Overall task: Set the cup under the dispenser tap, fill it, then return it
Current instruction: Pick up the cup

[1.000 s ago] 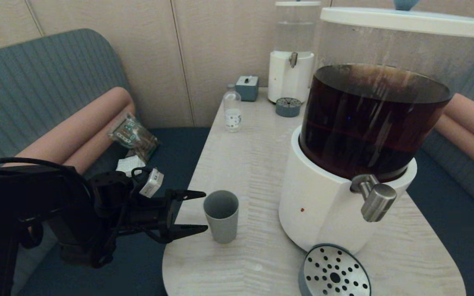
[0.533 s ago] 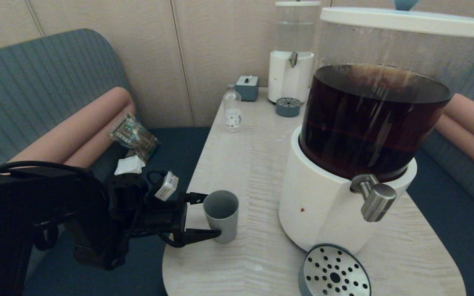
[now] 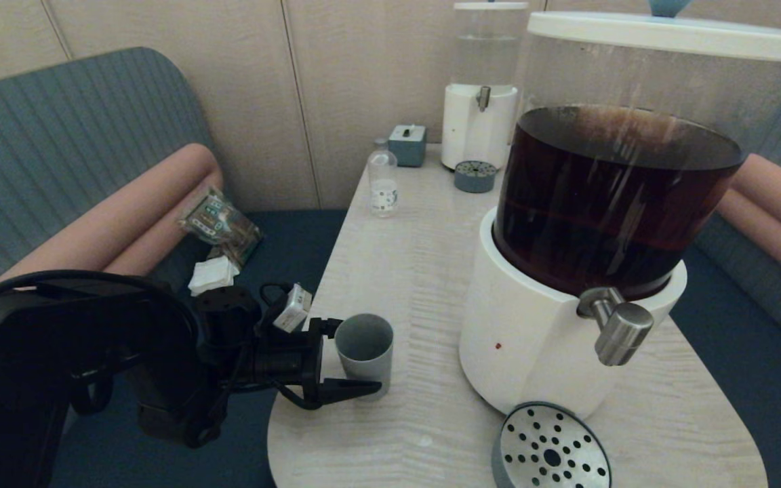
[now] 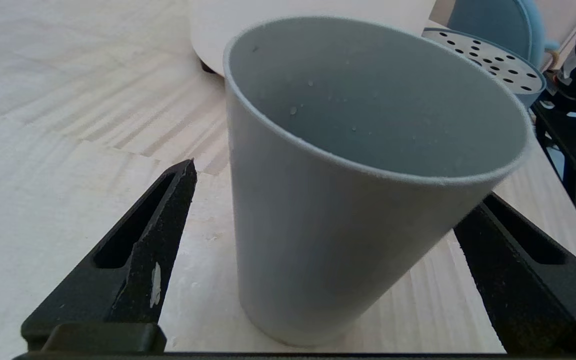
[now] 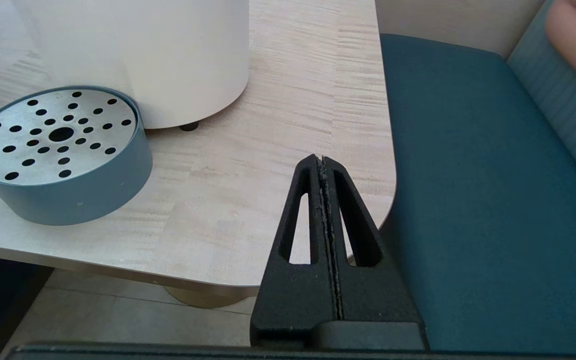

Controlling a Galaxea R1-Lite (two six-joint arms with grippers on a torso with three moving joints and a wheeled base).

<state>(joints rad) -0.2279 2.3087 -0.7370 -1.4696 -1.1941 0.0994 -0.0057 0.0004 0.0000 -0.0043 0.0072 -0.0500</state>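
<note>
My left gripper should close on the cup now: its fingers reach past both sides of the grey cup [image 3: 365,352], so they would hold the cup.
The grey cup [image 3: 365,352] stands upright near the table's front left edge, empty inside in the left wrist view [image 4: 318,240]. My left gripper [image 3: 360,356] is open around it, one finger on each side [image 4: 338,180]; a gap shows between the cup and one finger [image 4: 158,235]. The steel dispenser tap [image 3: 617,329] juts from the white base of the large dark-liquid dispenser [image 3: 533,339], to the right of the cup. A round perforated drip tray [image 3: 552,447] lies on the table below it. My right gripper [image 5: 322,159] is shut and empty, parked over the table's near right corner.
At the back of the table stand a small clear bottle [image 3: 383,184], a blue-grey box [image 3: 407,144], a smaller clear-liquid dispenser [image 3: 478,102] and its little drip tray [image 3: 474,176]. Upholstered blue benches flank the table [image 3: 417,271]. The drip tray [image 5: 53,135] sits near the front edge.
My left gripper has advanced to the right along the table; its open fingers, formerly short of the cup, now straddle it. The cup has not moved.
</note>
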